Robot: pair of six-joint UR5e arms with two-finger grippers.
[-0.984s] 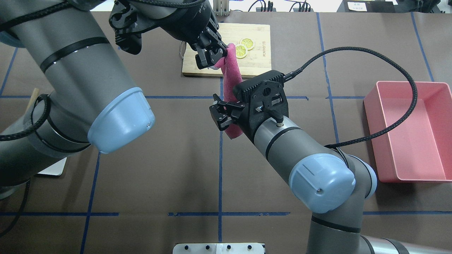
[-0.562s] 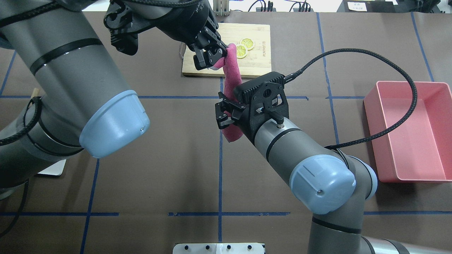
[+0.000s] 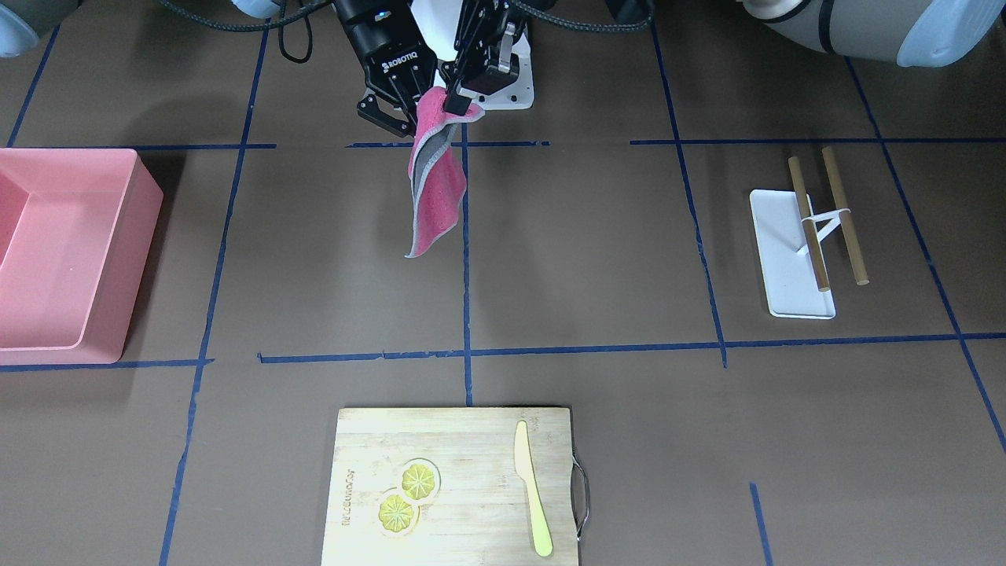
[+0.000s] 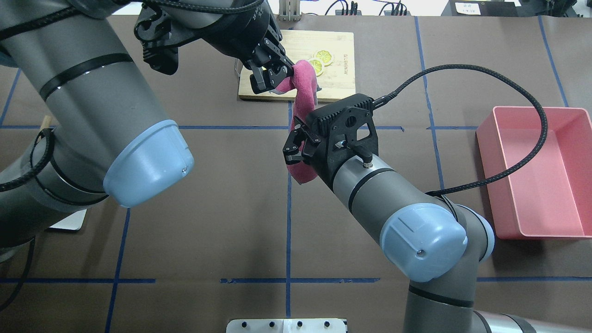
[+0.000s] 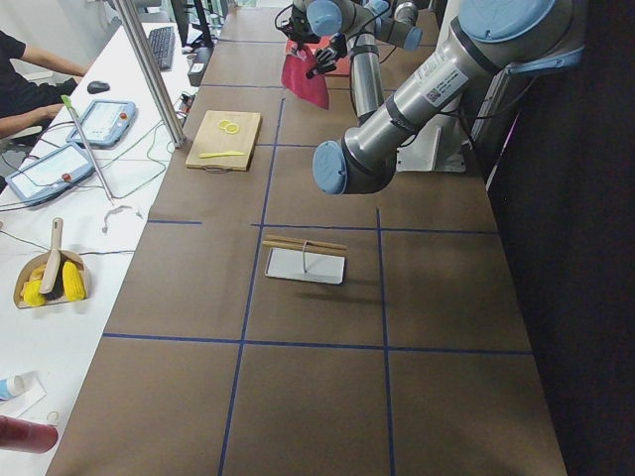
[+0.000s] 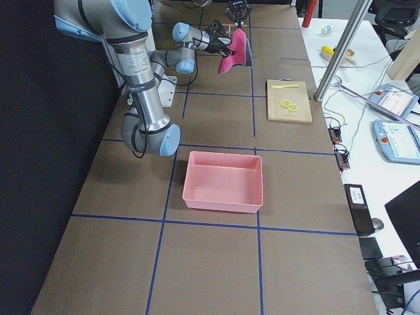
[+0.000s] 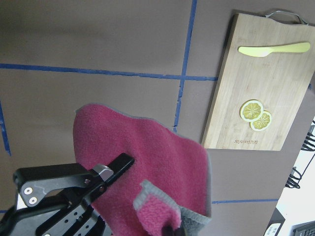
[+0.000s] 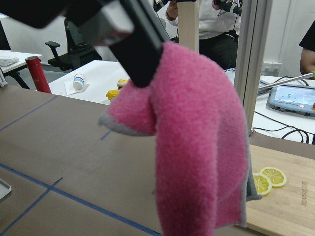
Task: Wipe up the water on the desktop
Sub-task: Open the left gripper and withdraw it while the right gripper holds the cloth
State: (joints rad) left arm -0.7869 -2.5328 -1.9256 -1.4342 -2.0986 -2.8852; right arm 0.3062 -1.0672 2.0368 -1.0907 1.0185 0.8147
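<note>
The magenta cloth (image 3: 430, 102) (image 8: 170, 59) should wipe up the water on the desktop, and my right gripper already holds it, so my left gripper needs to let go of it and withdraw next.
A pink cloth (image 4: 303, 106) with a grey edge hangs above the dark-brown desktop (image 4: 208, 208), clear of the surface. My left gripper (image 4: 289, 74) is shut on its top corner. In the front view the cloth (image 3: 436, 196) drapes down from that left gripper (image 3: 456, 102). My right gripper (image 4: 295, 141) is shut on the cloth close to my left gripper, its fingers closed at the cloth's edge, and it also shows in the front view (image 3: 397, 114). The cloth (image 8: 202, 147) hangs in the middle of the right wrist view. No water shows on the desktop in any view.
A bamboo cutting board (image 4: 342, 83) with two lemon slices and a yellow knife (image 3: 533, 495) lies beyond the cloth. A pink bin (image 4: 573, 175) stands at the right. A white stand with two wooden rods (image 3: 794, 259) sits on my left side.
My right gripper has closed on the hanging cloth. My left gripper has shifted slightly left, and the cloth's top has bunched over beside it.
</note>
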